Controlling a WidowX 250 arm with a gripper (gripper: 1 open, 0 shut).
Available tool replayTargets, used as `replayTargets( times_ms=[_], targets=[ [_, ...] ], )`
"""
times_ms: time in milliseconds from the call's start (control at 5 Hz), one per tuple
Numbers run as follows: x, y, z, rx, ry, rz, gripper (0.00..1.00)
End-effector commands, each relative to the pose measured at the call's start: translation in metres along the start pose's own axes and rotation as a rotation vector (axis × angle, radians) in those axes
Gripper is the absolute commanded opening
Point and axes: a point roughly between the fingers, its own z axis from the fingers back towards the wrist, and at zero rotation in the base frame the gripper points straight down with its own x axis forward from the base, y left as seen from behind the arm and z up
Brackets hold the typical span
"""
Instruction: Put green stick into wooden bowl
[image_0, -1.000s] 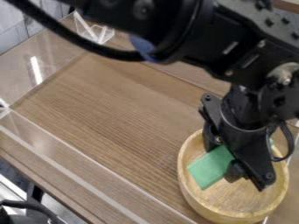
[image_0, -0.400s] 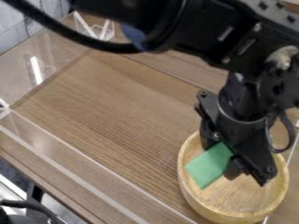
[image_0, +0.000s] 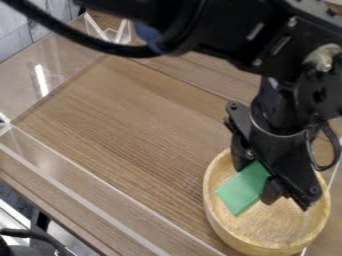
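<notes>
The green stick's lower end hangs inside the wooden bowl's rim, so the stick would rest in the bowl: now my gripper releases the stick.
The green stick (image_0: 243, 188) is a flat mint-green bar, tilted, hanging over the inside of the wooden bowl (image_0: 241, 231). The bowl is round, light yellowish wood with a thick rim, at the bottom right of the table. My black gripper (image_0: 263, 176) points almost straight down over the bowl and is shut on the stick's upper right end. The lower left end of the stick reaches toward the bowl's near-left rim. Whether the stick touches the bowl's floor I cannot tell. The gripper's body hides the back of the bowl.
A wood-grain tabletop (image_0: 127, 130) stretches left and back from the bowl. Clear plastic walls (image_0: 40, 165) run along the table's left and front edges. The black arm with cables (image_0: 187, 35) crosses the top of the view.
The gripper and stick stay in the same spot over the bowl. The upper arm has shifted slightly across the top of the view.
</notes>
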Motion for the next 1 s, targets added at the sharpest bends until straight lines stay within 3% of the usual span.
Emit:
replayTargets(
  times_ms=[0, 200, 400, 800],
  targets=[
    [0.0079, -0.0018, 0.0062, -0.020, -0.035, 0.022, 0.00],
    [0.0067, -0.0018, 0.0062, -0.030, -0.028, 0.036, 0.00],
    [0.0061, -0.0030, 0.0074, -0.045, -0.015, 0.051, 1.00],
    [0.0103, -0.0018, 0.0122, -0.052, -0.019, 0.088, 1.00]
  ],
)
